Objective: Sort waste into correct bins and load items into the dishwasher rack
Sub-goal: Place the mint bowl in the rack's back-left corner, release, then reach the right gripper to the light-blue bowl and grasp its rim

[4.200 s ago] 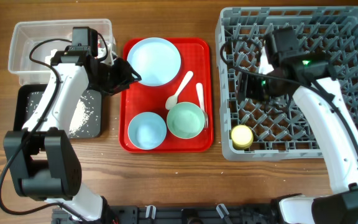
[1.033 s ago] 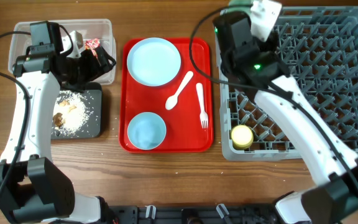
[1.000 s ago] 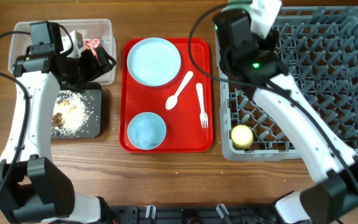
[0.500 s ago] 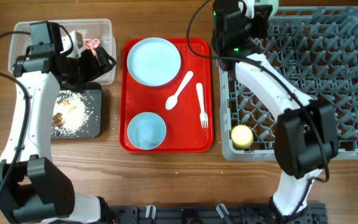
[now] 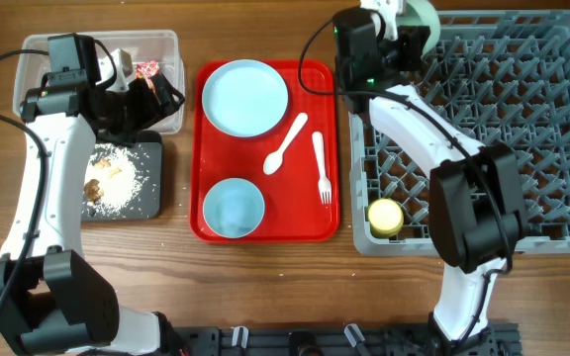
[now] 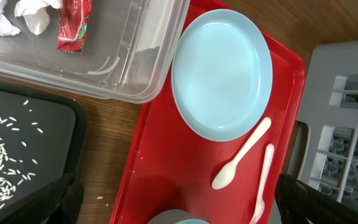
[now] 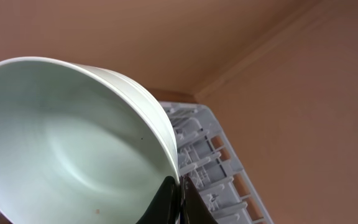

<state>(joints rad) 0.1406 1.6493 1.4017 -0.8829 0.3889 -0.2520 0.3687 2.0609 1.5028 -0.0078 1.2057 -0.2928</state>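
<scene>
The mint-green bowl (image 5: pixel 427 12) stays in my right gripper for now; I should move it about 5 cm across, over the rack's back-left corner, and lower it about 3 cm until it rests among the rack's wires, then let go. The bowl's rim, in my fingers, overhangs the rack's back edge (image 5: pixel 465 15), so it's too early to release it.
My right gripper (image 5: pixel 411 20) is shut on the rim of the mint-green bowl (image 5: pixel 427 12), held raised and tilted over the back left corner of the dishwasher rack (image 5: pixel 522 119). The wrist view shows its fingers (image 7: pixel 178 200) pinching the bowl (image 7: pixel 73 149) wall. A yellow cup (image 5: pixel 385 216) stands in the rack's front left. The pale blue plate (image 5: pixel 245 96), pale blue bowl (image 5: pixel 234 210), spoon (image 5: pixel 285 144) and fork (image 5: pixel 320 168) lie on the red tray (image 5: pixel 198 148). My left gripper (image 5: pixel 161 97) hangs open between the clear tub (image 5: pixel 87 44) and the red tray, holding nothing.
The clear tub (image 6: pixel 135 74) holds tissue (image 6: pixel 33 7) and a red wrapper (image 6: pixel 73 25). In front of it the black tray (image 5: pixel 151 158) carries rice scraps (image 5: pixel 112 183) with brownish lumps. The rack's edge (image 6: pixel 347 124) stands right of the red tray (image 6: pixel 160 162).
The mint-green bowl has gone from the red tray into my right gripper. Over the last second the right arm swung toward the rack's back left corner. The left arm had already risen, moved aside and opened its gripper.
</scene>
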